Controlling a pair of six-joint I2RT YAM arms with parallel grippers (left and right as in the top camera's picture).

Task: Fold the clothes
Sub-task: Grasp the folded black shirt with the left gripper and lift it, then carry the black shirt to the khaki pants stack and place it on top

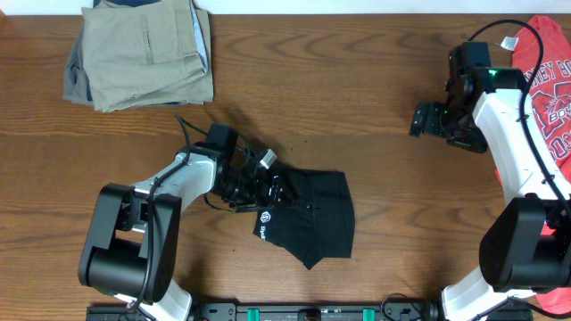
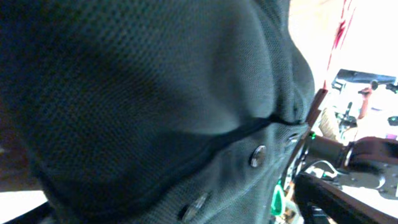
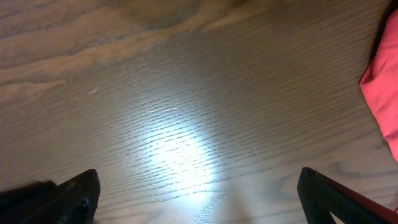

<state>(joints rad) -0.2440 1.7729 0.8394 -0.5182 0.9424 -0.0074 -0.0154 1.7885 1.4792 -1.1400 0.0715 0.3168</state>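
I will next grab the black T-shirt's edge facing the khaki trousers with my left gripper to lay the T-shirt onto that pile.
The black T-shirt [image 1: 314, 220] lies bunched and partly folded near the table's front middle, with a small white logo near its left edge. My left gripper [image 1: 252, 185] is at the shirt's left edge, buried in the cloth. The left wrist view is filled with black fabric [image 2: 155, 93] pressed against the camera, so only one finger shows. My right gripper [image 1: 430, 120] hovers over bare wood at the far right, away from the shirt. Its fingers [image 3: 199, 199] are spread wide and empty.
Folded khaki trousers [image 1: 143, 53] sit at the back left corner. A red T-shirt with white lettering [image 1: 551, 89] lies at the right edge, behind the right arm; its edge shows in the right wrist view [image 3: 382, 81]. The wooden table [image 1: 339, 89] lies between them.
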